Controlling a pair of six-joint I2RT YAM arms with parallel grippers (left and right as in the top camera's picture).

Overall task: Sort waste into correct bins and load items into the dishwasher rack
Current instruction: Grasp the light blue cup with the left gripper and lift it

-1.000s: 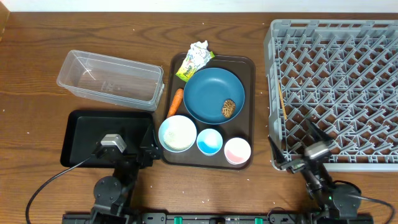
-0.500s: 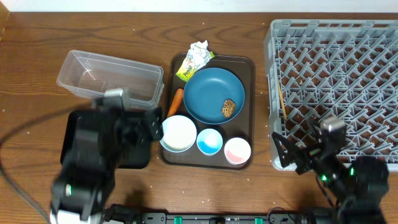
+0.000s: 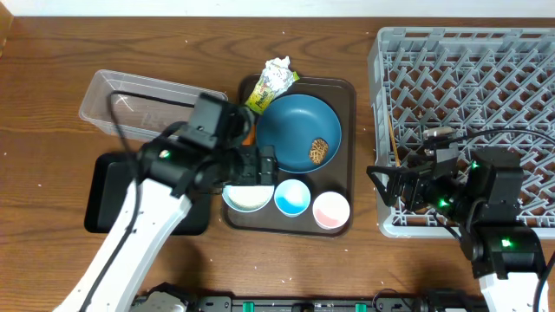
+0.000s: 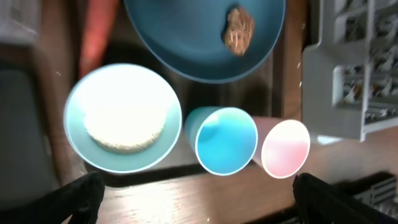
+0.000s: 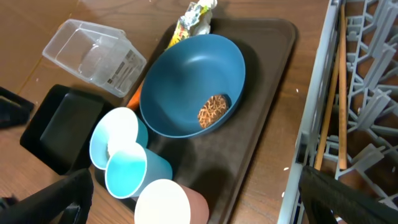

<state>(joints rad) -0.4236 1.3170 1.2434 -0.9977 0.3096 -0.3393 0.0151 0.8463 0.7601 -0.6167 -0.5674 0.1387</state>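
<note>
My left gripper grabs the blue-inside cup by its rim beside the light blue bowl of rice next, and the cup's body stays free for my right gripper.
The dark-blue bowl [image 3: 293,121] sits on the brown serving tray and holds the brown food lump [image 3: 319,151]. In front of it stand the light blue bowl [image 3: 245,198] of rice, the blue-inside cup [image 3: 292,198] and the pink-inside cup [image 3: 330,209]. The crumpled wrapper [image 3: 273,81] lies at the tray's far edge. The carrot piece [image 4: 99,31] shows in the left wrist view, mostly hidden overhead by my left arm. My left gripper [image 3: 260,165] hovers open and empty above the light blue bowl [image 4: 124,118]. My right gripper [image 3: 390,186] is open and empty at the grey rack's [image 3: 468,113] front-left corner.
The clear tub [image 3: 147,108] lies left of the brown serving tray [image 3: 349,156], with the black tray [image 3: 108,191] in front of it. Two wooden sticks [image 3: 393,139] lie along the rack's left side. The rack fills the table's right part.
Both arms have risen from the front edge. My left arm swung right over the light blue bowl and carrot. My right arm moved up to the rack's front-left corner.
</note>
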